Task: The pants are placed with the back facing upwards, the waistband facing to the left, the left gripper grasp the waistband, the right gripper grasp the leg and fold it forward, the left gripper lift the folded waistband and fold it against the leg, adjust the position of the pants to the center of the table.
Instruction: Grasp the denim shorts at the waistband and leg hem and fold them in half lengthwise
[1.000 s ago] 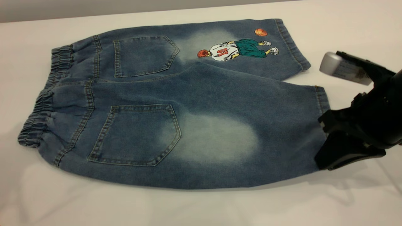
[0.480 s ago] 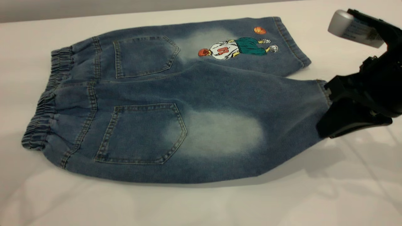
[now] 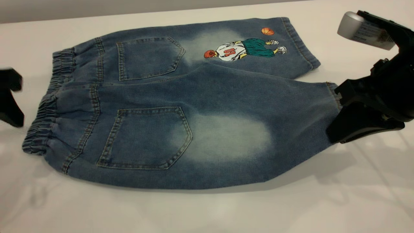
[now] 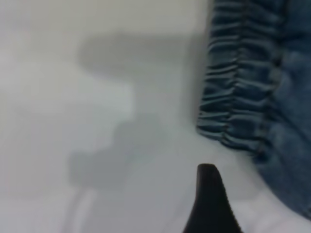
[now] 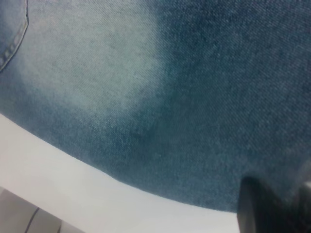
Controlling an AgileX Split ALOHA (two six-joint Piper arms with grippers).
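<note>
My left gripper is to pick up the pants next by their elastic waistband's corner [image 3: 34,143]. It needs to fold the leg with the pale oval patch [image 3: 229,138] forward.
The pants [image 3: 181,94] lie flat on the table [image 3: 207,213], back pockets up, with the elastic waistband [image 3: 42,119] at the left. My right gripper [image 3: 336,113], silver cylinder on top, is shut on the hem of the near leg [image 3: 258,136] and holds that end slightly off the table. The right wrist view is filled with the leg's faded denim [image 5: 184,97], one dark finger [image 5: 257,208] at its edge. At the picture's left edge my left gripper [image 3: 14,100] is open, just left of the waistband and apart from it. The left wrist view shows one fingertip [image 4: 210,194] over bare table beside the gathered waistband [image 4: 233,97].
The far leg with the basketball-player print [image 3: 245,48] lies flat behind the held one. White tabletop stretches all round the pants, with a wide strip toward the front edge. A grey wall band [image 3: 97,8] runs behind the table.
The right gripper rose and shifted back with the leg's hem, then stayed still. The left gripper has come into view at the left, beside the waistband.
</note>
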